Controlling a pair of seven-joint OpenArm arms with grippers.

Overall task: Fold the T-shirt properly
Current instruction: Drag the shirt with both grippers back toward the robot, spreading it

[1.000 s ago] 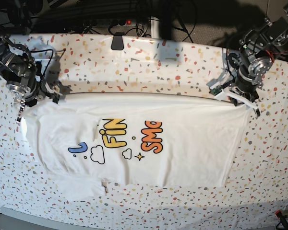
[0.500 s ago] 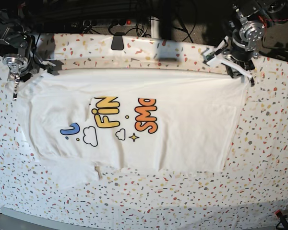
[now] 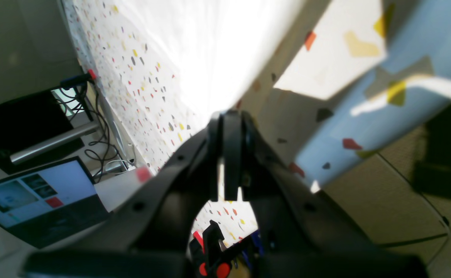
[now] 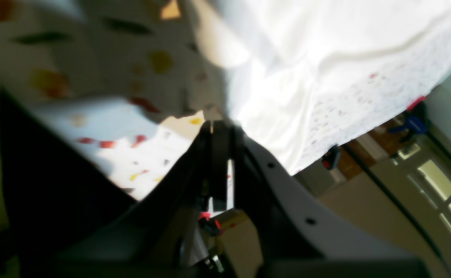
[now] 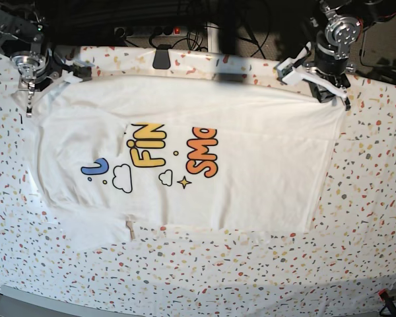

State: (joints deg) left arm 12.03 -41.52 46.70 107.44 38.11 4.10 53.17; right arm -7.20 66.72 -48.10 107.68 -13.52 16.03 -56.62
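A narrow speckled part of the table cover separates the shirt's held near edge [image 5: 251,91] from the table's edge on my side, so my left gripper should now shift the shirt backward about 3 cm toward my base before releasing it.
The white T-shirt [image 5: 251,165] lies spread on the speckled table cover [image 5: 251,277], print up, showing a blue letter, yellow "FIN" and orange "SM". Its part next to the grippers is folded over some of the print. At the near left, my left gripper [image 5: 344,100] is shut on the shirt's near left corner; the left wrist view shows the closed fingertips [image 3: 227,117] pinching white cloth [image 3: 210,46]. At the near right, my right gripper [image 5: 28,105] is shut on the near right corner. In the right wrist view its tips [image 4: 219,125] meet at the cloth [image 4: 306,58].
A black clamp [image 5: 162,56] sits on the table's near edge, with cables behind it. A laptop [image 3: 36,200] stands off the table beside the left arm. Red clamps [image 5: 383,294] hold the cover at the far corners.
Both grippers have pulled the shirt's near edge toward my side of the table. The whole shirt has slid away from the table's far edge and lies flatter.
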